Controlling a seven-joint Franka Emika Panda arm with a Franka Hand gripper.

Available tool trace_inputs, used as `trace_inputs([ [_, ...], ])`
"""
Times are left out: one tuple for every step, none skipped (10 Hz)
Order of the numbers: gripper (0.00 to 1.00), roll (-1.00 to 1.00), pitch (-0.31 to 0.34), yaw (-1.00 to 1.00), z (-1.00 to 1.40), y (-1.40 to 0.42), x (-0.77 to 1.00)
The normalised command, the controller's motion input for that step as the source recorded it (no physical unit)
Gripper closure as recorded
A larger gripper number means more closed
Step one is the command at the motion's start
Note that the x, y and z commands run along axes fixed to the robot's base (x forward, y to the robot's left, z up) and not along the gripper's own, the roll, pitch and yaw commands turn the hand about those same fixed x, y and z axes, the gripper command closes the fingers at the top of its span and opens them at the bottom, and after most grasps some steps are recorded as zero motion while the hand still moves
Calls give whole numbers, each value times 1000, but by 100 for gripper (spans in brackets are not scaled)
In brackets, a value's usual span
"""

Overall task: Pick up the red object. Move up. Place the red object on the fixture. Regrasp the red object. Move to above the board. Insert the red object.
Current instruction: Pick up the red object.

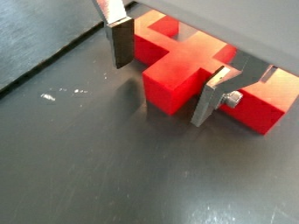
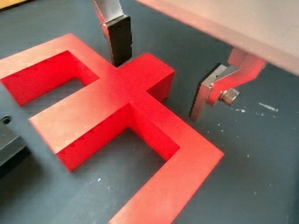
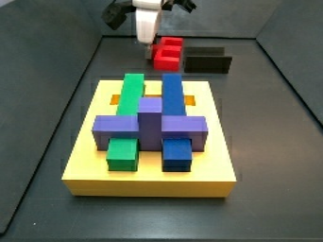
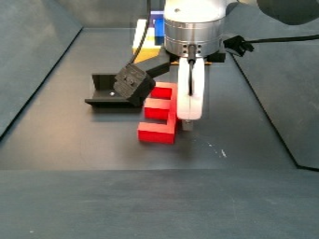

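The robot's gripper will pick up the red object next, holding it by its centre stub point(image 1: 176, 80), and place it on the fixture.
The red object point(image 1: 176, 77) lies flat on the dark floor, its centre stub pointing out between my fingers; it also shows in a wrist view point(image 2: 111, 105) and in both side views point(image 3: 167, 52) point(image 4: 157, 119). My gripper point(image 1: 166, 70) is open and low over it, one finger on each side of the stub, with small gaps showing in a wrist view point(image 2: 163, 68). The black fixture point(image 4: 117, 88) stands just beside the red object, also seen in a side view point(image 3: 210, 62). The yellow board point(image 3: 151, 176) carries purple, green and blue blocks.
The fixture's corner point(image 2: 10, 144) shows close to the red object's bar. Grey walls point(image 3: 284, 85) enclose the floor on both sides. The board's edge point(image 4: 145, 35) shows behind the gripper point(image 4: 187, 110).
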Motion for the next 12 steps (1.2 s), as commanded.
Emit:
trace_inputs([
  [0,-70,-1,-49,-31,0,149],
  [0,-69,-17,-51,-40,0,40],
  [0,-61,-23,-37,-43,0,0],
  [0,-14,-1,0,0,0,0],
  [0,-13,0,0,-31,0,0],
  [0,0,0,0,0,0,0],
  [100,0,0,0,0,0,0],
  [100,0,0,0,0,0,0],
  [100,0,0,0,0,0,0],
  [100,0,0,0,0,0,0],
  [100,0,0,0,0,0,0],
  [100,0,0,0,0,0,0],
])
